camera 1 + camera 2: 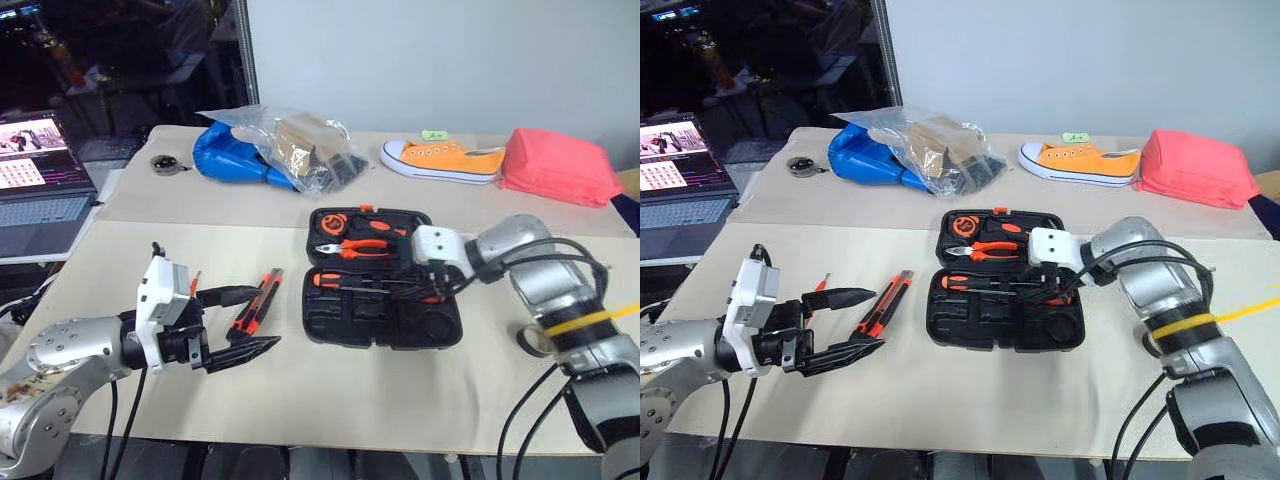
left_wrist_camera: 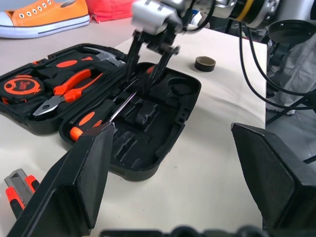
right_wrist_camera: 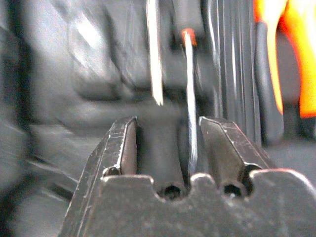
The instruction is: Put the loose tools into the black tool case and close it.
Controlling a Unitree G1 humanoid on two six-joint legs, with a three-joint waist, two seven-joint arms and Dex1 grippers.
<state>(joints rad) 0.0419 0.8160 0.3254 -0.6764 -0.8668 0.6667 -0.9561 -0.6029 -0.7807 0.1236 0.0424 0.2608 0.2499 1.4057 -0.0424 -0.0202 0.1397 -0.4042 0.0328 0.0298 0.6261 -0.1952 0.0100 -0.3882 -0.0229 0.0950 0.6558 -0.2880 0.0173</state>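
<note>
My left gripper should grab the slim red tool next, before the utility knife, since that tool still lies loose on the table outside the case.
The black tool case lies open mid-table. A black-and-orange screwdriver rests in its near half. My right gripper hovers just above that half, open by a narrow gap, and holds nothing. In the right wrist view two steel shafts lie below its fingers. The utility knife lies on the table left of the case. My left gripper hangs wide open and empty beside the knife. A slim orange tool shows behind it. The tape roll sits on the table right of the case.
Orange-handled pliers, a tape measure and a hammer sit in the case's far half. A blue boxing glove under clear plastic, an orange shoe and a red pouch line the back. A laptop stands at the left.
</note>
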